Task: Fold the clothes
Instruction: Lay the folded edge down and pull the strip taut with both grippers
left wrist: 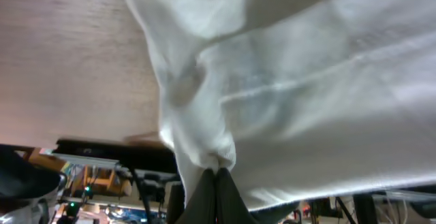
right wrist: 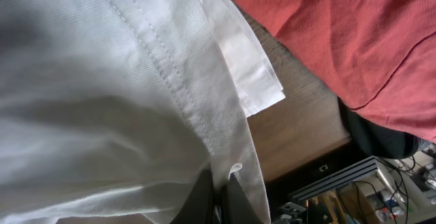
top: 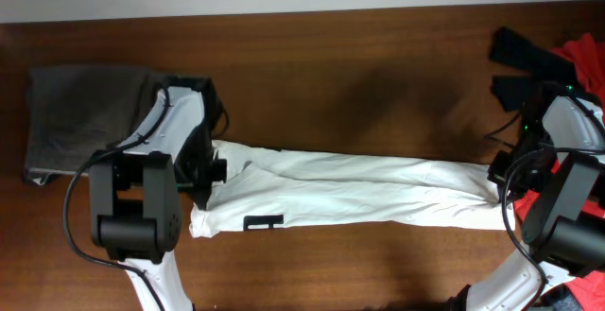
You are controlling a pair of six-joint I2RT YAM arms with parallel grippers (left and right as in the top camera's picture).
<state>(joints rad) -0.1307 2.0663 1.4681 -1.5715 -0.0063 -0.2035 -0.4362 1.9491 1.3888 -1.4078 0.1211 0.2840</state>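
The opposite end would come to rest on bare table, so it is time now for my right gripper to open.
The clothes, a white T-shirt (top: pixel 359 193), lies stretched in a long narrow band across the brown table (top: pixel 331 65), its small black mark (top: pixel 263 223) near the left end. At that end my left gripper (top: pixel 216 171) is shut on a bunched fold of the T-shirt (left wrist: pixel 306 81); the left wrist view shows the gripper (left wrist: pixel 216 173) pinching the fabric. My right gripper (top: pixel 498 174) is shut on the opposite end. In the right wrist view the gripper (right wrist: pixel 219 176) clamps the T-shirt (right wrist: pixel 102 81) beside a stitched seam.
Grey-brown trousers (top: pixel 80 112) lie folded at the back left, close behind the left arm. A black garment (top: pixel 525 56) and a red garment (top: pixel 586 60) lie at the far right; the red garment (right wrist: pixel 340 33) is just beyond the shirt's right end.
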